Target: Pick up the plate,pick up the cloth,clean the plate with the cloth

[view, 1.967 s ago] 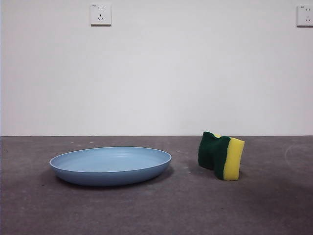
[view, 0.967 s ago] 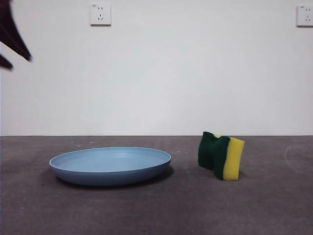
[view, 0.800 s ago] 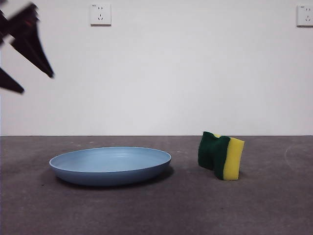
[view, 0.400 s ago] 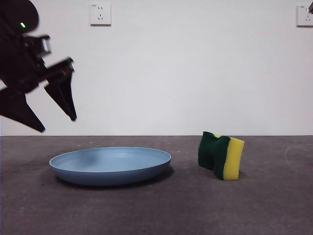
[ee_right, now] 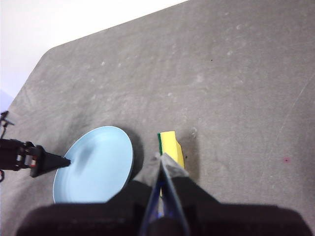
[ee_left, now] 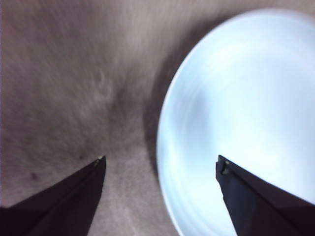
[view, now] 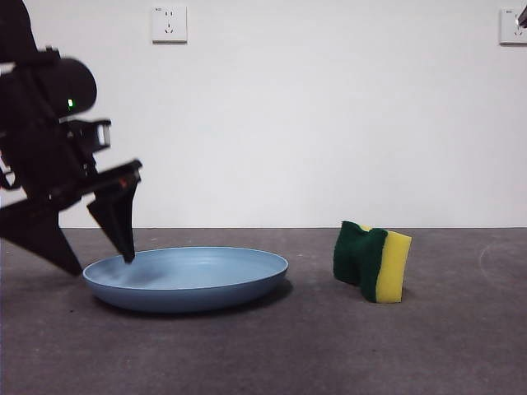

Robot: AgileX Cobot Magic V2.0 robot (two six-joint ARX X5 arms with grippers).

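My left gripper needs to take hold of the light-blue plate by its rim (view: pixel 92 271) next, so that it keeps the plate steady for cleaning with the sponge (view: pixel 370 262).
The light-blue plate (view: pixel 198 278) lies flat on the dark table, left of centre. My left gripper (view: pixel 100 263) is open and low at the plate's left rim, one jaw over the inside and one outside it. The left wrist view shows the same, with the rim between the jaws of the gripper (ee_left: pixel 160 161) and the plate (ee_left: pixel 241 98) blurred. The cloth is a yellow and green sponge (view: pixel 375 263) standing on its edge to the right of the plate. My right gripper (ee_right: pixel 161 158) is shut and empty, high above the sponge (ee_right: pixel 171 143).
The grey table (view: pixel 461 346) ends at a white wall with two sockets (view: pixel 169 24). The right wrist view shows the plate (ee_right: pixel 98 167), the left gripper's jaw (ee_right: pixel 49 162) at its rim and the table's rounded far corner (ee_right: pixel 44 54). A black tip (view: pixel 522 11) shows at the top right.
My left arm has come down from the top left corner to the plate's left rim with its jaws open. A black tip has appeared at the top right. Plate and sponge have not moved.
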